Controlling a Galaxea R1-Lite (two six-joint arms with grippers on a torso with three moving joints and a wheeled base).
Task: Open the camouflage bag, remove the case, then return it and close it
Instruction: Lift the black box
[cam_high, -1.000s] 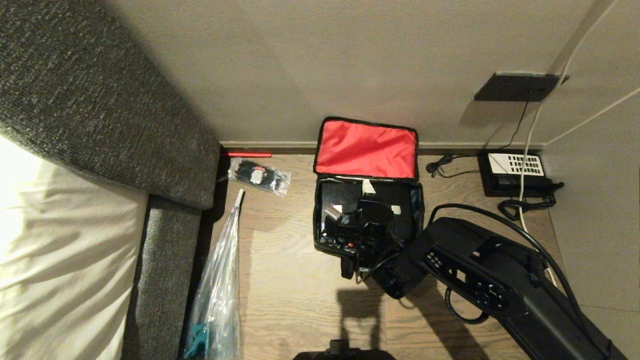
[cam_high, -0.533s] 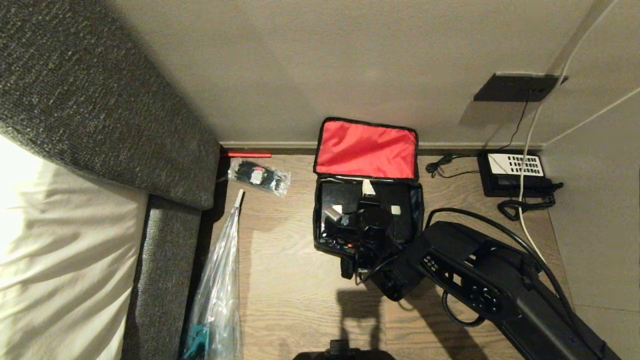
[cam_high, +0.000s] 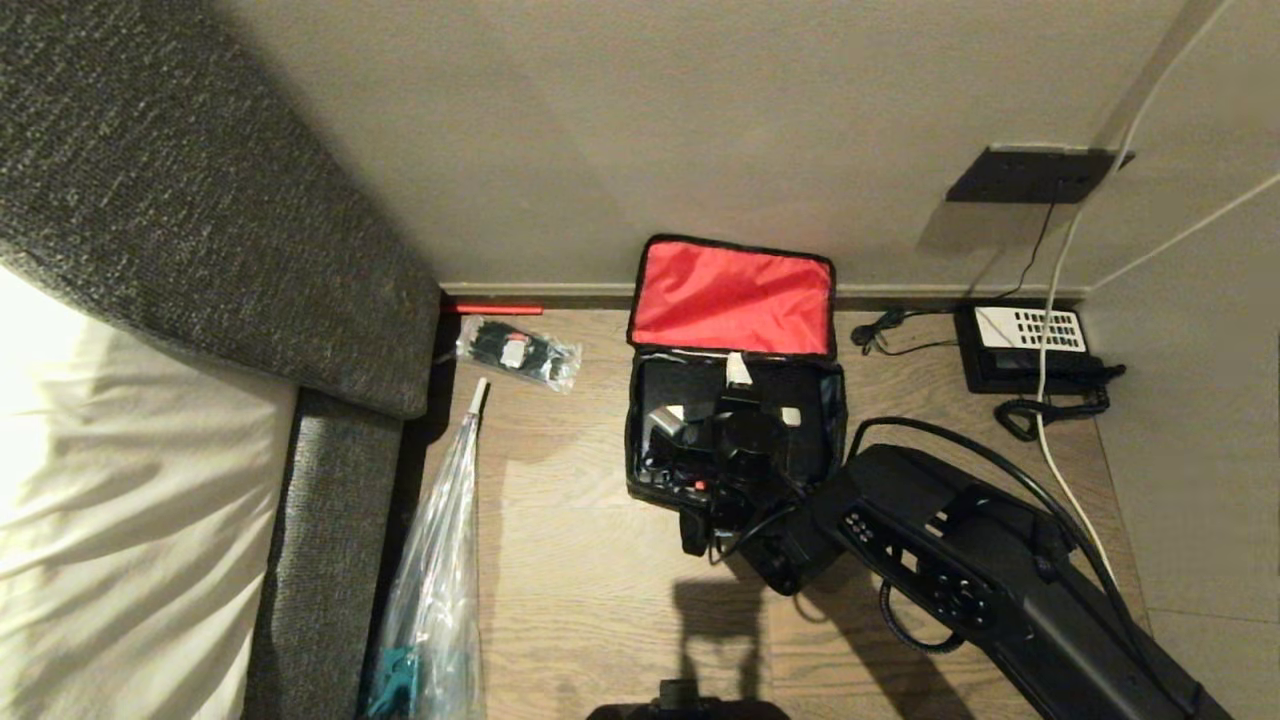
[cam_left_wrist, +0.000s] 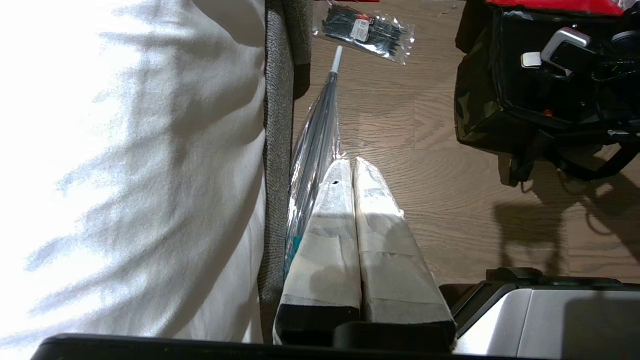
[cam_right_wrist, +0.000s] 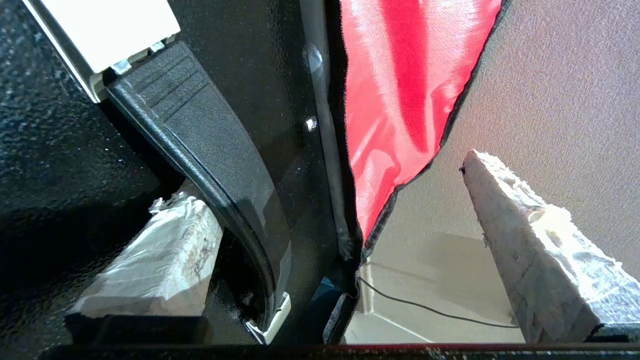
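I can close my right gripper now, because its fingers are on both sides of the black handle (cam_right_wrist: 210, 150) of the glossy case (cam_right_wrist: 72, 180) and would hold the handle.
The camouflage bag (cam_high: 636, 455) stands open on the wood floor, its red-lined lid (cam_high: 733, 297) leaning back against the wall. The glossy black case (cam_high: 668, 392) lies inside it. My right gripper (cam_high: 735, 440) reaches down into the bag over the case. In the right wrist view the right gripper (cam_right_wrist: 328, 176) is open. One taped finger (cam_right_wrist: 155, 265) sits behind the case's black handle (cam_right_wrist: 210, 150); the other finger (cam_right_wrist: 530, 250) stands wide of it, out past the lid's edge. The left gripper (cam_left_wrist: 351, 167) is shut on nothing, parked low beside the bed.
A black telephone (cam_high: 1030, 345) with coiled cord sits at the right wall, under a black wall box (cam_high: 1035, 175). A clear packet of black items (cam_high: 518, 352) and a folded clear plastic umbrella (cam_high: 440, 560) lie left of the bag, beside the grey bed frame (cam_high: 330, 520).
The right arm has shifted slightly to the left and the gripper has settled a little further onto the case. Its jaws stay open. The left arm has not moved.
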